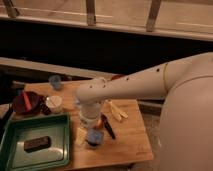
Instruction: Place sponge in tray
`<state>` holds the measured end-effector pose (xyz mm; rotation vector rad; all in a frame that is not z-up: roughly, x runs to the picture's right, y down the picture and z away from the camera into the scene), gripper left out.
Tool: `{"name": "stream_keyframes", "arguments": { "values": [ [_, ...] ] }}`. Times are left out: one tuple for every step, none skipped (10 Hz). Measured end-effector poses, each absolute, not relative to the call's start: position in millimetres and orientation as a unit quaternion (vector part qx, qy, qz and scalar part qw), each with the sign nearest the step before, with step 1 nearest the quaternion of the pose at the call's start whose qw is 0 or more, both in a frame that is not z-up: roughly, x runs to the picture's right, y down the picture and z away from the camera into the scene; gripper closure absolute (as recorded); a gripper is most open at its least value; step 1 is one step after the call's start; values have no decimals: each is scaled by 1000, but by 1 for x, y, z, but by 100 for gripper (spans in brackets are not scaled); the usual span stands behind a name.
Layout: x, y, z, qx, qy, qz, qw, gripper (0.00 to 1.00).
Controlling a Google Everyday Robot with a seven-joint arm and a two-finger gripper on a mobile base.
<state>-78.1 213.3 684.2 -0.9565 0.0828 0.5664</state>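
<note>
My gripper needs to grab the small bluish sponge by its opposite sides next, to put it in the dark-green tray.
The light-blue sponge (pixel 95 138) is over a metal cup just right of the tray, at my gripper's fingers. My gripper (pixel 93 130) hangs straight down from the white arm, directly over the sponge and very close to it, open, with its tips partly hiding the sponge's top. The dark-green tray (pixel 59 131) sits at the table's front left corner with a dark brown block (pixel 37 144) inside it.
A dark red bowl (pixel 27 102) and a white cup (pixel 54 103) stand behind the tray, and a blue cup (pixel 55 81) stands farther back. Yellow pieces (pixel 116 110) and a black stick-like thing (pixel 108 127) lie right of the gripper. A pale yellow piece (pixel 80 135) lies beside the sponge.
</note>
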Motion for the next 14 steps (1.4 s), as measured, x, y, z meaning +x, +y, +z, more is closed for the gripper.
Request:
{"name": "stream_keyframes", "arguments": {
  "values": [
    [-75, 216, 691, -454, 42, 272, 847, 20],
    [-71, 215, 695, -454, 46, 276, 846, 20],
    [-64, 216, 700, -452, 50, 283, 844, 20],
    [-60, 218, 706, -454, 53, 291, 840, 20],
    [-58, 220, 709, -457, 55, 295, 838, 20],
    [-56, 224, 713, -460, 58, 300, 834, 20],
    [-55, 227, 716, -463, 61, 304, 830, 20],
    [-54, 230, 718, -465, 64, 307, 828, 20],
    [-54, 231, 719, -466, 66, 309, 826, 20],
    [-53, 232, 719, -465, 69, 311, 826, 20],
    [-52, 232, 720, -463, 71, 312, 826, 22],
    [-52, 232, 720, -461, 73, 313, 827, 27],
    [-53, 232, 720, -458, 74, 313, 828, 38],
    [-54, 231, 720, -454, 78, 313, 831, 51]
  ]
}}
